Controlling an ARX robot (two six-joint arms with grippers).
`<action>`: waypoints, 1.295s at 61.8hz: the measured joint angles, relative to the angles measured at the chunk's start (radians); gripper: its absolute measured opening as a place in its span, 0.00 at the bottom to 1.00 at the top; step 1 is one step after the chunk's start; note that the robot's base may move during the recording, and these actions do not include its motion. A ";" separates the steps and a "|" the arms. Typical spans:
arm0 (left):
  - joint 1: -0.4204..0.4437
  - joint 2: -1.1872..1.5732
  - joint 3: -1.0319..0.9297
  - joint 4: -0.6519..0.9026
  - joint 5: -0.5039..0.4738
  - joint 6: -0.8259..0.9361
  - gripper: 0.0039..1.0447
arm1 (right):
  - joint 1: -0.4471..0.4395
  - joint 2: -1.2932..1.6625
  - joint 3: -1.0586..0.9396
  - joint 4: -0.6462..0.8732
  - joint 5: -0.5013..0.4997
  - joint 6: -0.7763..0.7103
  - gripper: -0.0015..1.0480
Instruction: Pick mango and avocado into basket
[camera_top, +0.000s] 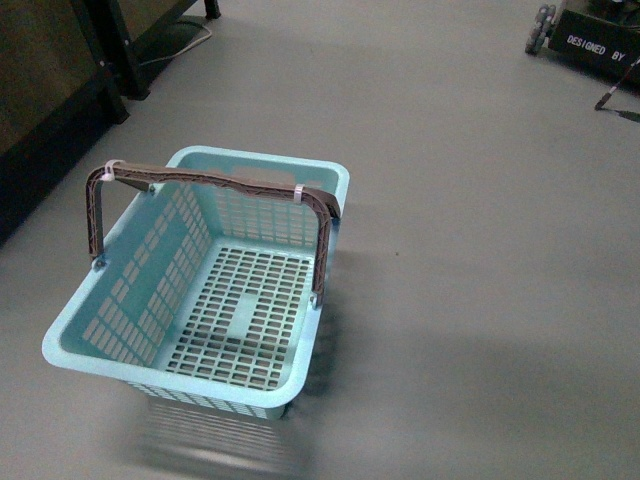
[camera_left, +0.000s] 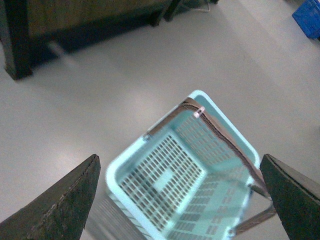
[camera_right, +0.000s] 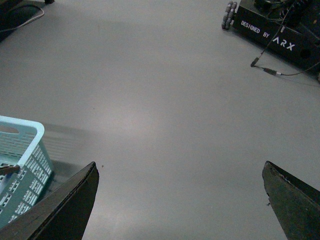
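Observation:
The left gripper grabs the basket by its brown handle (camera_left: 215, 125) next, to have a container for the mango and avocado.
The light blue basket (camera_top: 90, 345) stands on the grey floor at the left of the front view, with nothing inside it. Its two brown handles (camera_top: 210, 180) are raised and joined by white ties. In the left wrist view the basket (camera_left: 117, 167) lies below my left gripper (camera_left: 180, 162), which is open and high above it. My right gripper (camera_right: 180, 167) is open over bare floor, with a corner of the basket (camera_right: 22, 145) at the side. The mango and the avocado are out of view. Neither arm shows in the front view.
Dark wooden furniture with black legs (camera_top: 110, 70) stands at the far left. A black robot base with wheels and a cable (camera_top: 590, 45) sits at the far right. A blue crate (camera_left: 307, 17) shows at the edge of the left wrist view.

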 joint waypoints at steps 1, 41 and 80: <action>0.000 0.058 0.012 0.033 0.012 -0.034 0.93 | 0.000 0.000 0.000 0.000 0.000 0.000 0.93; -0.189 1.249 0.654 0.379 0.190 -0.446 0.93 | 0.000 0.000 0.000 0.000 0.000 0.000 0.93; -0.211 1.621 1.090 0.499 0.211 -0.571 0.66 | 0.000 0.000 0.000 0.000 0.000 0.000 0.93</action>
